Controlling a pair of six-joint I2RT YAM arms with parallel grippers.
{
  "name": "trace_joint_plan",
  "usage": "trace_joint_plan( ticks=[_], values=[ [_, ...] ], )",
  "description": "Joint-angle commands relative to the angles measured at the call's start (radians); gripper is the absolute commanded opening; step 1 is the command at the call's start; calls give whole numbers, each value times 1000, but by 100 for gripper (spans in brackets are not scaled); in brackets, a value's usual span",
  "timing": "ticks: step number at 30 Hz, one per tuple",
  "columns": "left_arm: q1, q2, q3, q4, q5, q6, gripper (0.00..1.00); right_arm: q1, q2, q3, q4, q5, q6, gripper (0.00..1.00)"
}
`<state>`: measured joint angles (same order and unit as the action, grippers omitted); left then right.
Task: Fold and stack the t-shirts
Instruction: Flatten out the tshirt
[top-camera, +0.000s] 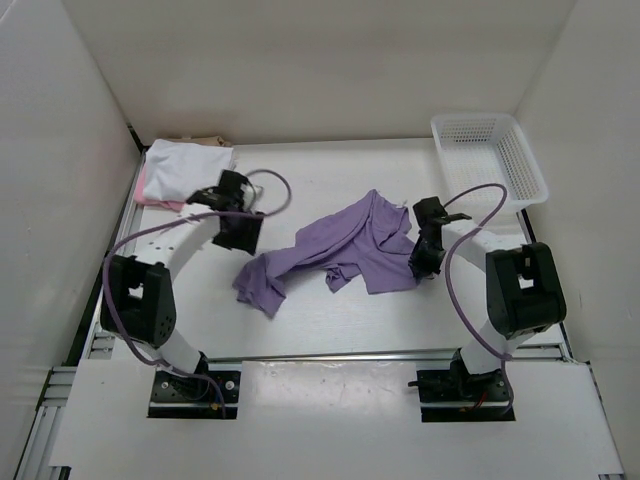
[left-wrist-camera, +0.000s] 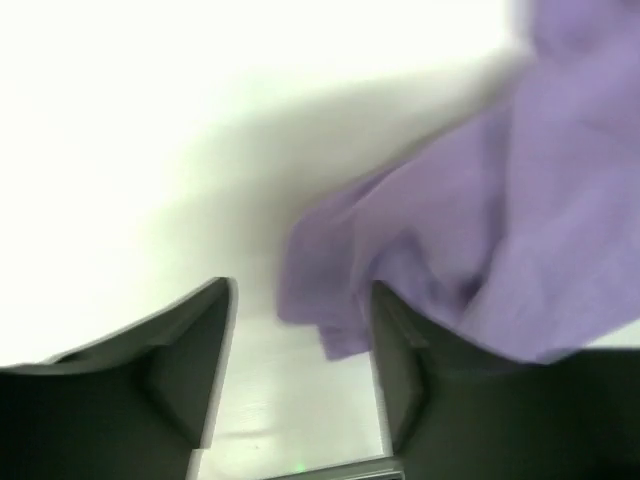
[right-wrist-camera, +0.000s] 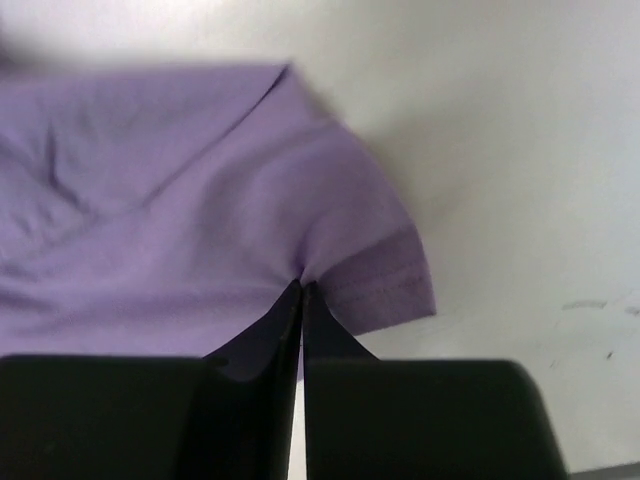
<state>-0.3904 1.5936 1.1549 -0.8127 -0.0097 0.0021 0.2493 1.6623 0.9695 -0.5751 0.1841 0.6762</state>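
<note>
My left gripper grabs the cloth corner at the t-shirt's end, opposite my right gripper's hold, next, to stretch out the lavender t-shirt (top-camera: 340, 248) for folding.
The lavender t-shirt (top-camera: 340, 248) lies crumpled in the middle of the table. My right gripper (top-camera: 421, 264) is at its right edge; in the right wrist view the gripper (right-wrist-camera: 302, 286) is shut on the cloth (right-wrist-camera: 180, 200) beside a sleeve hem (right-wrist-camera: 390, 285). At the shirt's left end is my left gripper (top-camera: 243, 235). In the left wrist view this gripper (left-wrist-camera: 303, 290) is open, with a corner of the purple cloth (left-wrist-camera: 480, 200) lying on the table below the fingertips. A folded white t-shirt (top-camera: 185, 165) tops a pile at the back left, with a pink one (top-camera: 147, 190) under it and a tan one (top-camera: 205, 142) behind.
A white plastic mesh basket (top-camera: 490, 155) stands at the back right corner. White walls close in the table on the left, back and right. A metal rail (top-camera: 330, 356) runs along the near edge between the arm bases.
</note>
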Motion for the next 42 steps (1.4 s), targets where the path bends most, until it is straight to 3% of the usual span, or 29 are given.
trace_joint_plan(
  ticks=[1, 3, 6, 10, 15, 17, 20, 25, 27, 29, 31, 32, 34, 35, 36, 39, 40, 42],
  values=[
    [145, -35, 89, -118, 13, -2, 73, 56, -45, -58, -26, -44, 3, 7],
    [209, -46, 104, -131, 13, -2, 79, 81, -91, -58, -49, -44, 3, 14],
    [209, -70, 86, -131, 13, -2, 80, 93, -156, -67, -63, -54, 25, 27],
    [118, -90, -13, -131, 13, -2, 80, 81, -203, -68, -101, -29, 25, 50],
    [-54, -109, -179, -140, -50, -2, 80, 61, -193, -68, -123, -20, 6, 52],
    [-121, -161, -251, -85, -149, -2, 79, 51, -193, -86, -123, -20, 6, 52],
    [-177, -221, -377, -49, -278, -2, 78, 51, -184, -106, -109, -20, 6, 53],
    [-234, -213, -465, 33, -335, -2, 78, 42, -164, -115, -85, -31, 16, 57],
    [-234, -170, -433, 44, -326, -2, 72, 42, -153, -115, -60, -31, 16, 57],
    [-234, -130, -396, 53, -317, -2, 58, 42, -122, -115, -60, -31, 16, 57],
    [-234, -107, -371, 53, -317, -2, 25, 31, -89, -104, -48, -41, 16, 57],
    [-223, -98, -371, 53, -317, -2, 11, 31, -78, -104, -39, -41, 16, 52],
    [-188, -98, -362, 38, -319, -2, 10, 19, -69, -133, -8, -61, 16, 40],
    [-170, -139, -330, 23, -308, -2, 10, 4, -68, -133, 4, -61, 16, 15],
    [-151, -161, -305, 0, -296, -2, 10, -11, -59, -134, 4, -61, 16, 4],
    [-39, -230, -93, -167, -166, -2, 10, -36, -91, -156, 4, -61, 5, 0],
    [-3, -230, -13, -218, -63, -2, 10, -36, -111, -173, -6, -52, 5, 0],
    [105, -221, 226, -325, 3, -2, 10, -71, -212, -190, -32, -40, 5, 0]
  ],
)
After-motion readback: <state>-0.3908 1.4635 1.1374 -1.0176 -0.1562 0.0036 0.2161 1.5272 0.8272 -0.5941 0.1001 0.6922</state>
